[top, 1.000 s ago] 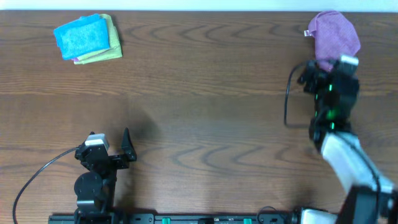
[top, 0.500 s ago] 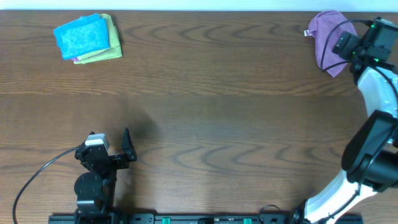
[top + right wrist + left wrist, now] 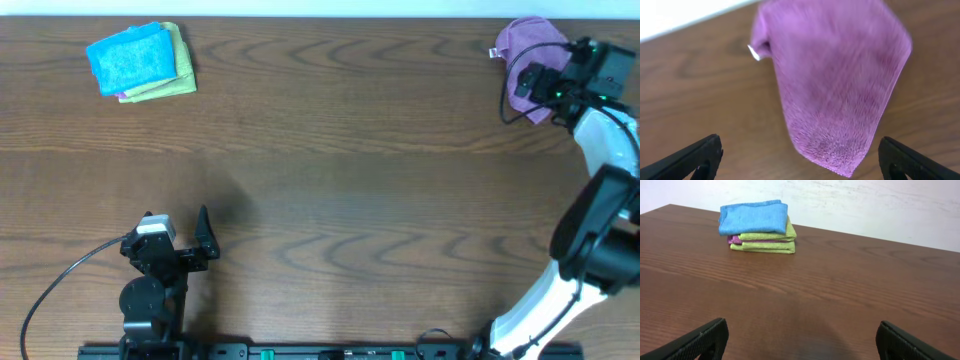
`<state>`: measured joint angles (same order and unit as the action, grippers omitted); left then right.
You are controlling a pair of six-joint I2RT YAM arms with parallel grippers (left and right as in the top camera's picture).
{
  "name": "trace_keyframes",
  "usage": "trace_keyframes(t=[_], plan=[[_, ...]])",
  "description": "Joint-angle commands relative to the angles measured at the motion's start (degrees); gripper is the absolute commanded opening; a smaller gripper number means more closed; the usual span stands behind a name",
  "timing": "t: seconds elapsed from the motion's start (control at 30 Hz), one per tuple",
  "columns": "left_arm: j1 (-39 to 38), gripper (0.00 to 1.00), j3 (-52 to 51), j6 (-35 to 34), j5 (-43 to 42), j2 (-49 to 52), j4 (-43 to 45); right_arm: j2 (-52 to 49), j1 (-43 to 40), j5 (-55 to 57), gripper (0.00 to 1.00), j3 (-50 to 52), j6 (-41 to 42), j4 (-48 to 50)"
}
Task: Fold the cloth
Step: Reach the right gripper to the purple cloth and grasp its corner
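Next, my right gripper reaches the purple cloth [image 3: 526,52] and grabs its near corner [image 3: 535,115], which leaves the rest free to spread out for folding.
A purple cloth [image 3: 526,52] lies crumpled at the table's far right corner. In the right wrist view it [image 3: 835,85] fills the middle, one corner pointing toward the camera, a white tag at its left. My right gripper [image 3: 528,84] is open and empty, its jaws wide apart just short of the cloth's near corner. My left gripper [image 3: 178,232] is open and empty, resting near the front left of the table, far from the cloth.
A stack of folded cloths, blue on top of green and pink, sits at the far left [image 3: 140,60] and shows in the left wrist view [image 3: 759,226]. A white wall runs behind the table's far edge.
My right arm moved forward from in front of the purple cloth up to it and dropped lower. The left arm stayed still.
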<state>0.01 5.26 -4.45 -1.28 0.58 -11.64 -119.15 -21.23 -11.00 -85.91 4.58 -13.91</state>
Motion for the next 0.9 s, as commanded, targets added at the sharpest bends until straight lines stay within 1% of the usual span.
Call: trace_keyframes(t=[0.0, 0.13, 0.2, 0.27, 0.37, 0.57, 0.7, 0.77, 0.87], plan=[[0.4, 0.95, -1.6, 0.4, 0.2, -0.4, -0.7, -5.0, 0.5, 2.9, 0.99, -0.8, 3.7, -0.6], [0.4, 0.95, -1.6, 0.4, 0.2, -0.4, -0.7, -9.2, 0.5, 3.1, 0.97, -4.3, 5.3, -2.1], [0.4, 0.95, -1.6, 0.4, 0.2, -0.4, -0.7, -11.2, 0.7, 3.1, 0.95, -8.8, 5.2, -5.3], [0.4, 0.95, -1.6, 0.4, 0.2, -0.4, -0.7, -12.1, 0.7, 3.1, 0.95, -12.7, 5.2, -8.1], [0.4, 0.95, -1.6, 0.4, 0.2, -0.4, -0.7, -12.2, 0.7, 3.1, 0.95, -15.0, 5.2, -9.1], [0.4, 0.95, -1.6, 0.4, 0.2, -0.4, -0.7, -12.2, 0.9, 3.1, 0.94, -15.2, 5.3, -10.3], [0.4, 0.95, -1.6, 0.4, 0.2, -0.4, -0.7, -12.2, 1.3, 4.1, 0.90, -15.2, 5.2, -12.8], [0.4, 0.95, -1.6, 0.4, 0.2, -0.4, -0.7, -12.5, 1.7, 6.1, 0.90, -15.2, 5.0, -14.0], [0.4, 0.96, -1.6, 0.4, 0.2, -0.4, -0.7, -12.5, 1.8, 7.4, 0.83, -15.2, 4.6, -15.2]])
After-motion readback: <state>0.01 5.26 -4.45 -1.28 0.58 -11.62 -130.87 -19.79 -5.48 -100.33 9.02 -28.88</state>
